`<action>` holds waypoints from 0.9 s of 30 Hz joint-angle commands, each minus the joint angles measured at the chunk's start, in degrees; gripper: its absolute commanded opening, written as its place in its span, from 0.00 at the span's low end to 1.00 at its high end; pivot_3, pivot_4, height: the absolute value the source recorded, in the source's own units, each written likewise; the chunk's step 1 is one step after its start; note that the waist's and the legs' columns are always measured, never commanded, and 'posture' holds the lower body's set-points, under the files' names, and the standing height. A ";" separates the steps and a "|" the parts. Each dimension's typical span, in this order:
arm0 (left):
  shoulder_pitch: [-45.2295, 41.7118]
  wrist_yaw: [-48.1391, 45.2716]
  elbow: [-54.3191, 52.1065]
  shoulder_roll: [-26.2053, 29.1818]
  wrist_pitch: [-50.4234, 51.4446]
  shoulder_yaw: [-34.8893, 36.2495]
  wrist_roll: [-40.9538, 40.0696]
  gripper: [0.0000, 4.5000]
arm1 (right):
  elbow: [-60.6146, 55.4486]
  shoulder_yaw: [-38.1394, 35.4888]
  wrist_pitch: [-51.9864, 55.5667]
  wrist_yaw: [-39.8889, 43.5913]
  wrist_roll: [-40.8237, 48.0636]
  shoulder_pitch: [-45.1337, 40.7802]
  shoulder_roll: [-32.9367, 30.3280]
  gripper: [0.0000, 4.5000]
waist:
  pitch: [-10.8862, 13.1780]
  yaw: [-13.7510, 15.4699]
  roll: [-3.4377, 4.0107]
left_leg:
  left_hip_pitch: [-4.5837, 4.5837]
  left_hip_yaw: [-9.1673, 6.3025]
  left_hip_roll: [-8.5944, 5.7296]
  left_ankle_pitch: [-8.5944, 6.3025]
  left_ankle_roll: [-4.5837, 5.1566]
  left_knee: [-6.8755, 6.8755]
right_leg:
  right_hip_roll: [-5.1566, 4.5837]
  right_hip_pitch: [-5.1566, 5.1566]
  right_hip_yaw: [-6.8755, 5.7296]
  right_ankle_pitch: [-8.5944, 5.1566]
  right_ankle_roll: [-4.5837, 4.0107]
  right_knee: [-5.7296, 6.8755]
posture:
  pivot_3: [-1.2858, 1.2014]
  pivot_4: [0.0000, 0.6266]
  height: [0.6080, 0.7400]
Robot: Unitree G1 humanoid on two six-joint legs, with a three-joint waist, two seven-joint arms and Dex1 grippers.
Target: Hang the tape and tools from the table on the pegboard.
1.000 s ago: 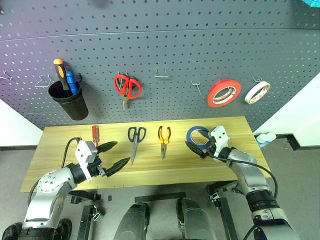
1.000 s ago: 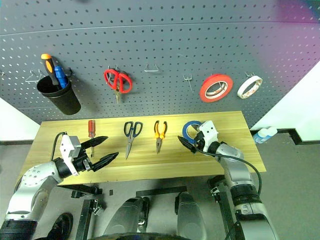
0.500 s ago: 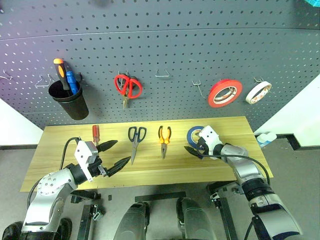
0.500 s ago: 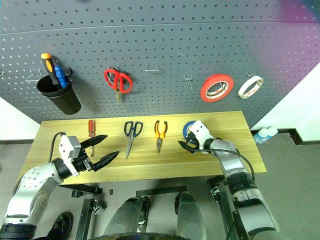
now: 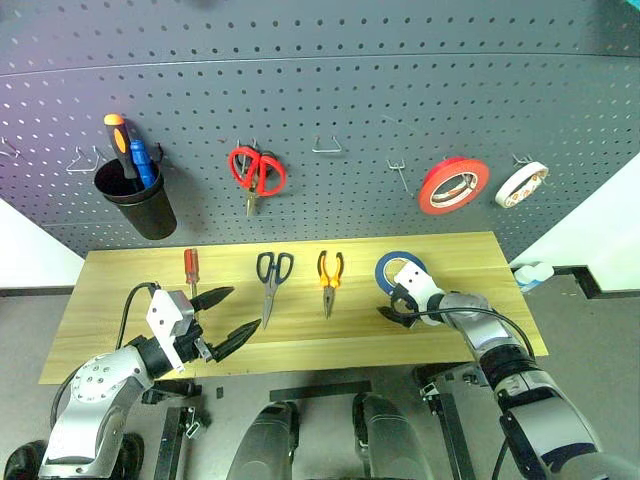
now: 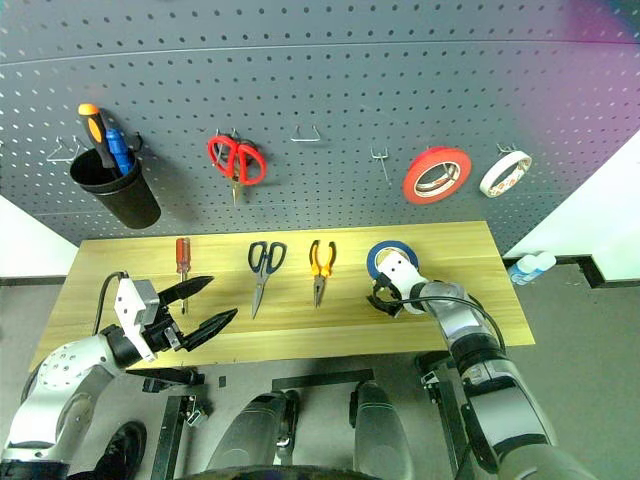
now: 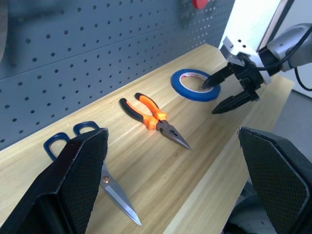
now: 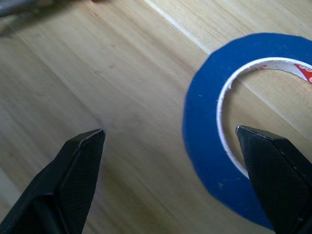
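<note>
I am ready to close my right gripper, and closing now would hold the blue tape (image 5: 383,268). My fingers are on both sides of the tape's near side, low over the wood, so I will close.
The blue tape (image 5: 383,268) lies flat on the right part of the wooden table (image 5: 120,290). My right gripper (image 5: 390,308) is open and tilted down over it. One finger hangs over the hole and the other over the wood outside, so the ring's near wall (image 8: 209,122) sits between them. A red-handled screwdriver (image 5: 190,268), black-handled scissors (image 5: 272,272) and orange-and-black pliers (image 5: 328,272) lie in a row to the left. My left gripper (image 5: 245,307) hovers open and empty near the table's front left. The dark grey pegboard (image 5: 350,90) rises behind.
On the pegboard hang red scissors (image 5: 256,172), a red roll (image 5: 453,186), a white roll (image 5: 521,184) and a black cup (image 5: 140,205) holding two screwdrivers. Bare wire hooks (image 5: 326,148) sit between the scissors and the red roll. A small bottle (image 5: 530,274) stands off the table's right end.
My right gripper has sunk and tipped downward until its open fingers straddle the blue ring's near wall. The left gripper has kept its place.
</note>
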 commanded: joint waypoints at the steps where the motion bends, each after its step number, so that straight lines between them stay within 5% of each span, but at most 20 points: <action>1: 0.64 -0.12 -2.62 -0.24 -1.22 1.46 -1.52 0.99 | 2.08 -0.35 -1.88 -0.89 -0.74 -1.82 -0.77 1.00 | 0.00 0.01 0.00 | -0.03 0.00 0.00 0.00 0.00 0.00 | 0.00 -0.02 0.00 0.00 0.00 0.00 | 0.54 0.37 1.00; 8: 0.95 -0.28 -2.90 -0.10 -1.48 1.78 -1.41 1.00 | 6.59 1.45 -2.28 -0.99 -3.59 -2.46 -1.40 0.96 | 0.01 0.01 0.00 | -0.08 0.00 -0.01 -0.01 0.01 0.01 | -0.01 -0.04 -0.01 -0.01 -0.02 -0.05 | 0.55 0.38 1.00; 20: 0.52 -0.31 -2.60 -0.13 -1.72 1.69 -1.39 1.00 | 6.15 1.98 -2.45 -0.21 -4.10 -1.66 -1.88 0.15 | 0.02 0.05 -0.01 | -0.06 -0.03 -0.01 -0.01 0.01 0.05 | -0.01 0.01 -0.01 -0.01 -0.02 -0.06 | 0.54 0.39 1.00; 27: 0.37 -0.73 -2.26 -0.33 -1.09 2.11 -2.73 1.00 | 5.60 0.77 -2.39 -0.12 -2.73 -1.06 -1.77 0.15 | 0.02 0.09 -0.01 | -0.08 -0.04 -0.01 -0.01 0.01 0.05 | -0.03 0.02 -0.02 -0.01 -0.02 -0.10 | 0.54 0.39 1.00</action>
